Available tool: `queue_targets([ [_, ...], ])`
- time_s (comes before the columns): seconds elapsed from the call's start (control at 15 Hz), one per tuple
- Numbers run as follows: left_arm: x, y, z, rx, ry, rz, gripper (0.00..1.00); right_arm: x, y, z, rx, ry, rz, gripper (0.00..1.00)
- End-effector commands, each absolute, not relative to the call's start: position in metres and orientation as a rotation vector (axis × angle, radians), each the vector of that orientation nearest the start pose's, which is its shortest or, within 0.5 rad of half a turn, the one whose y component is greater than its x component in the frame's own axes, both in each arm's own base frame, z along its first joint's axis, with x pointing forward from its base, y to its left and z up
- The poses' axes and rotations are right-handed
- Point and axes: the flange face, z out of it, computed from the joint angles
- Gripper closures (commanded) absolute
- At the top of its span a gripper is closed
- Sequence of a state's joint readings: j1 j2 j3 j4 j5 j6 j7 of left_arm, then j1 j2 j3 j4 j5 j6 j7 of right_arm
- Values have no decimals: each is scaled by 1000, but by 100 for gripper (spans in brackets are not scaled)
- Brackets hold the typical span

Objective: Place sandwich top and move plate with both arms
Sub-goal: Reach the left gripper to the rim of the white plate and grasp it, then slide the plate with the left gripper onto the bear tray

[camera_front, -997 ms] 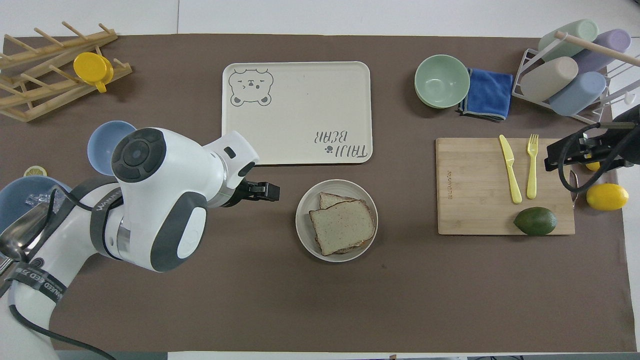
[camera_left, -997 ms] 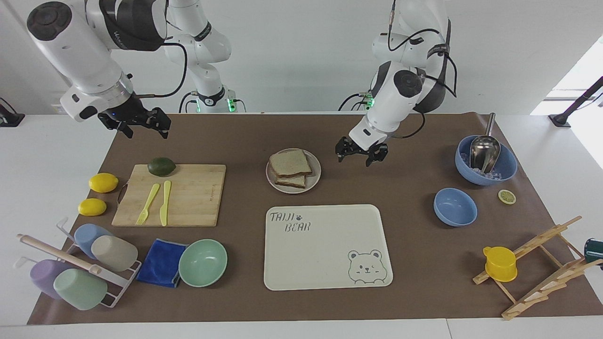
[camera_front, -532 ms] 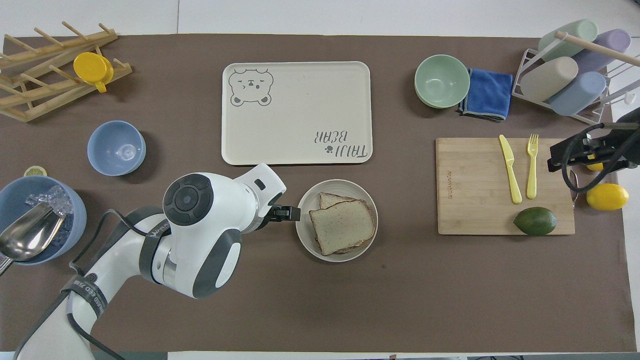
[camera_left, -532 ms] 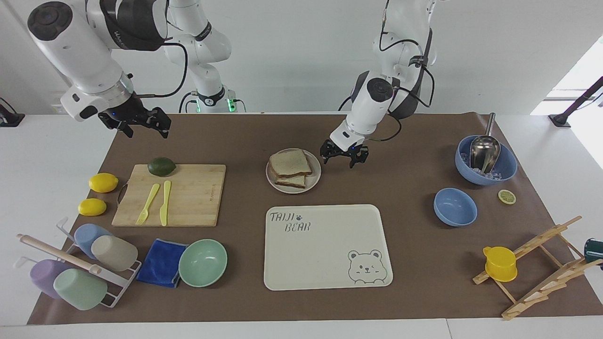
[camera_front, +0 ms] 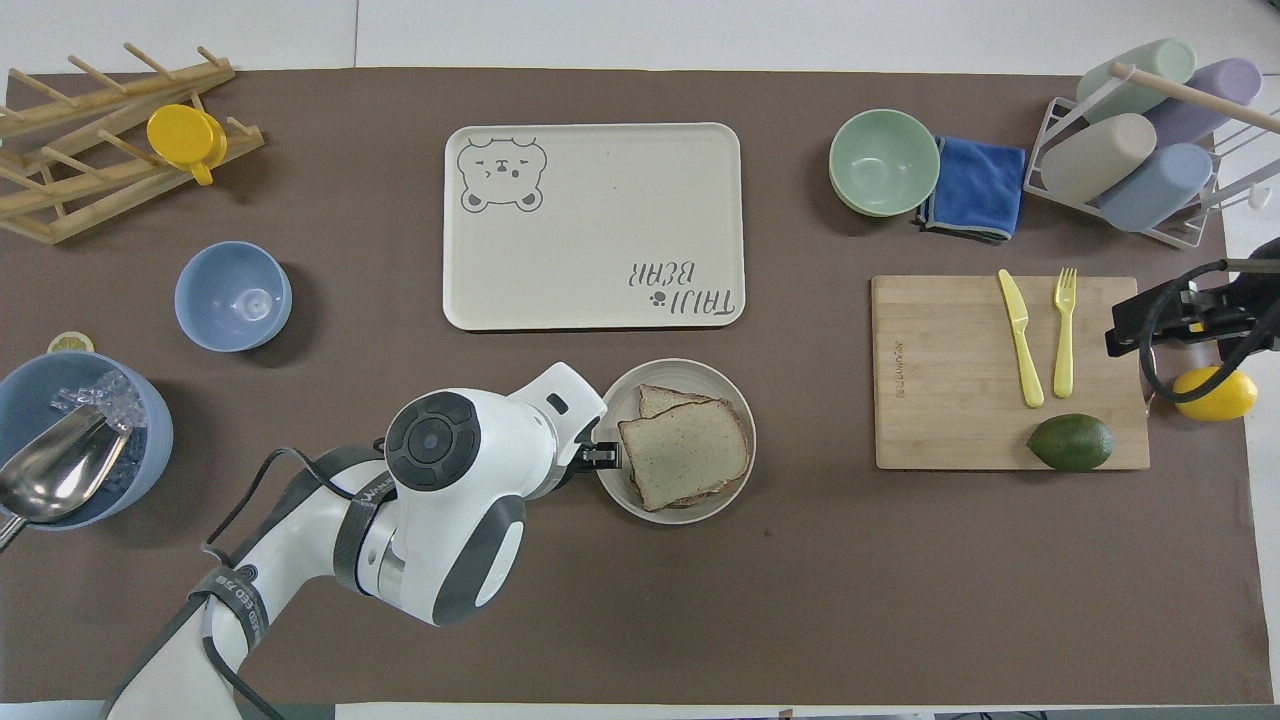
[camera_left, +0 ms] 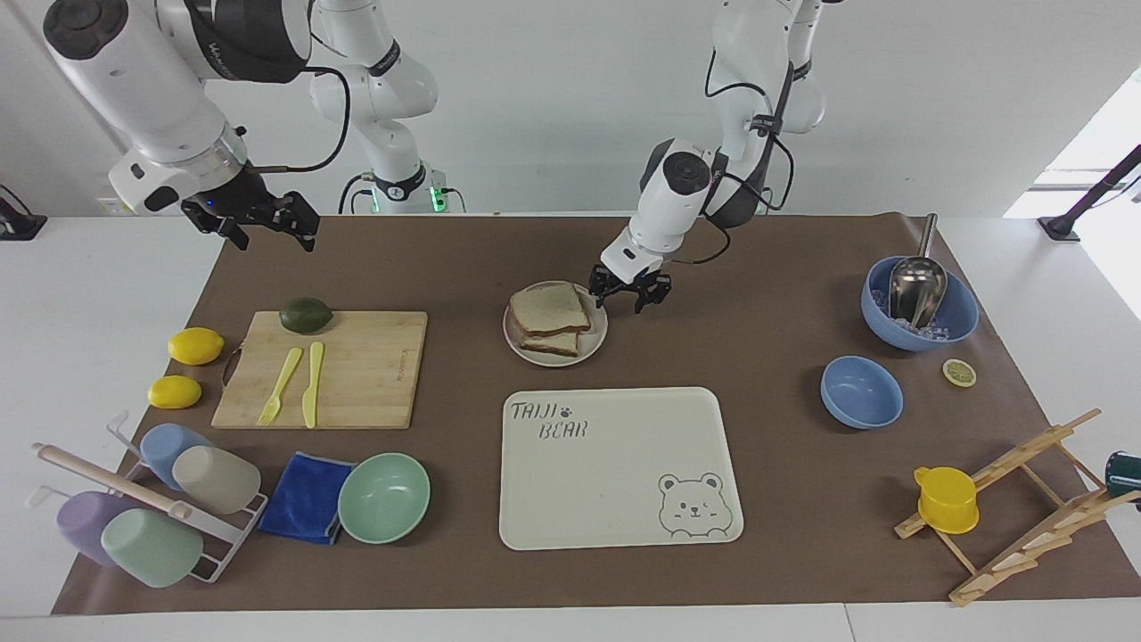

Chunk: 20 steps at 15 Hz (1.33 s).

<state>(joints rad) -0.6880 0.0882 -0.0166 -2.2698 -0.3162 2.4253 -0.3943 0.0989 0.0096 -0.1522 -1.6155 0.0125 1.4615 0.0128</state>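
Observation:
My left gripper is going to grip the plate (camera_front: 690, 375) next by its bare rim (camera_front: 611, 460) beside the bread to move it, since the stacked slices cover most of the plate.
The sandwich top (camera_left: 545, 308), a plain brown bread slice, lies on a lower slice on the round beige plate (camera_left: 599, 341), which is nearer to the robots than the bear tray. In the overhead view the slice (camera_front: 685, 452) covers most of the plate (camera_front: 690, 375). My left gripper (camera_left: 628, 291) is open and low at the plate's rim, on the side toward the left arm's end; whether it touches the rim I cannot tell. Its tip shows in the overhead view (camera_front: 600, 457). My right gripper (camera_left: 258, 223) is open, empty and raised over the table's edge at the right arm's end.
The cream bear tray (camera_left: 615, 464) lies farther from the robots than the plate. A cutting board (camera_left: 357, 370) with an avocado (camera_left: 306, 315), fork and knife lies toward the right arm's end, with two lemons beside it. Two blue bowls (camera_left: 860, 390) stand toward the left arm's end.
My left gripper has moved low across the table toward the plate and now stands at its rim. My right gripper has risen slightly. The plate and bread have not moved.

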Motion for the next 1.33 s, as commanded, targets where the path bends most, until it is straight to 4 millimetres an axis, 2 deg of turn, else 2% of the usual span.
queue_targets([
  [0.0,394,-357,316,-3379,35,56,34,535,-29,590,-3103,123,248,0],
  [0.27,388,-370,302,-3383,2,24,37,536,-32,591,-3101,130,243,0],
  [0.6,393,-367,298,-3378,-3,30,46,536,-32,593,-3102,137,231,0],
  [0.86,393,-367,298,-3378,-1,30,68,536,-32,595,-3102,135,221,0],
  [1.06,395,-367,298,-3379,-6,27,97,536,-32,595,-3102,135,224,0],
  [1.26,401,-360,298,-3377,-33,31,100,535,-32,595,-3102,135,224,0],
])
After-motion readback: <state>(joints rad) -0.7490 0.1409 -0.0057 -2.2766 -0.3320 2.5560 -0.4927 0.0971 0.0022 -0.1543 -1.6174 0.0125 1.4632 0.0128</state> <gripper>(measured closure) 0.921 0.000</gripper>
